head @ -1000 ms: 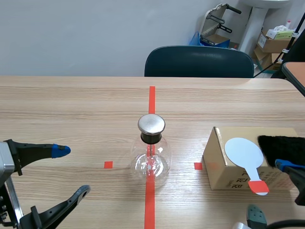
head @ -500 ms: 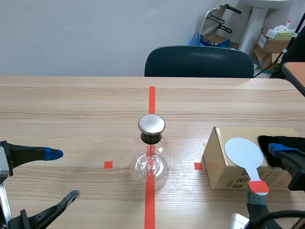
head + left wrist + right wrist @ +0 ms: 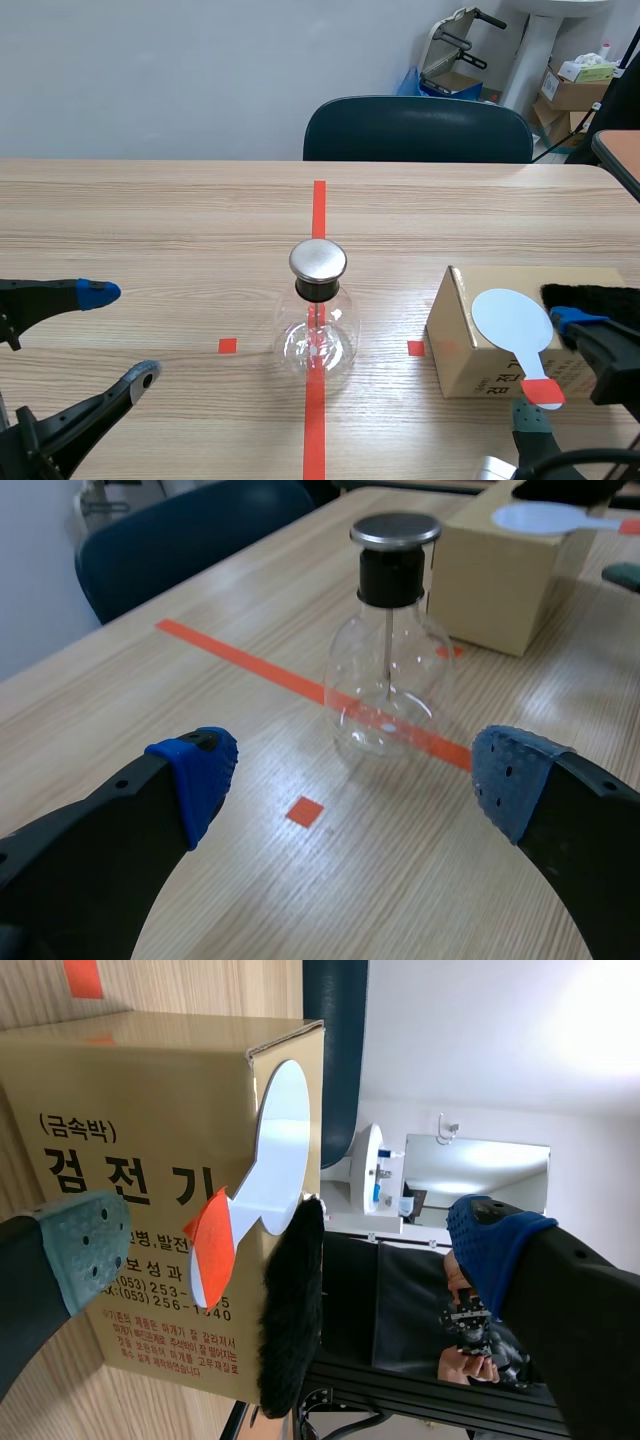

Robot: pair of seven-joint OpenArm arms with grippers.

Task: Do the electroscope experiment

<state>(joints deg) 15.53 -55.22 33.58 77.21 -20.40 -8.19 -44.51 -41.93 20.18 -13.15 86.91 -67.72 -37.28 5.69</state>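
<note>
Next, the right gripper grabs the paddle, by its red handle point(image 3: 541, 391). The paddle's white disc then stays free to reach the electroscope's metal cap point(image 3: 318, 260).
The electroscope is a round glass flask point(image 3: 318, 335) with a metal cap point(image 3: 318, 260), standing on the red centre line. In the left wrist view the flask point(image 3: 388, 685) stands ahead of my open left gripper point(image 3: 350, 780). A white paddle point(image 3: 512, 318) with a red handle point(image 3: 541, 391) and a piece of black fur point(image 3: 598, 308) lie on a cardboard box point(image 3: 470, 355). My right gripper point(image 3: 548, 370) is open at the box's near side. In its wrist view the paddle's handle point(image 3: 210, 1245) and the fur point(image 3: 290, 1310) sit between the spread fingers, untouched.
A dark blue chair point(image 3: 418, 130) stands behind the table's far edge. Cardboard boxes and other clutter point(image 3: 570, 85) fill the back right corner of the room. My left gripper point(image 3: 118, 335) hangs low at the table's left side, well away from the flask.
My left gripper has drawn back to the left, away from the flask. The right gripper has risen and come closer to the paddle's red handle on the box.
</note>
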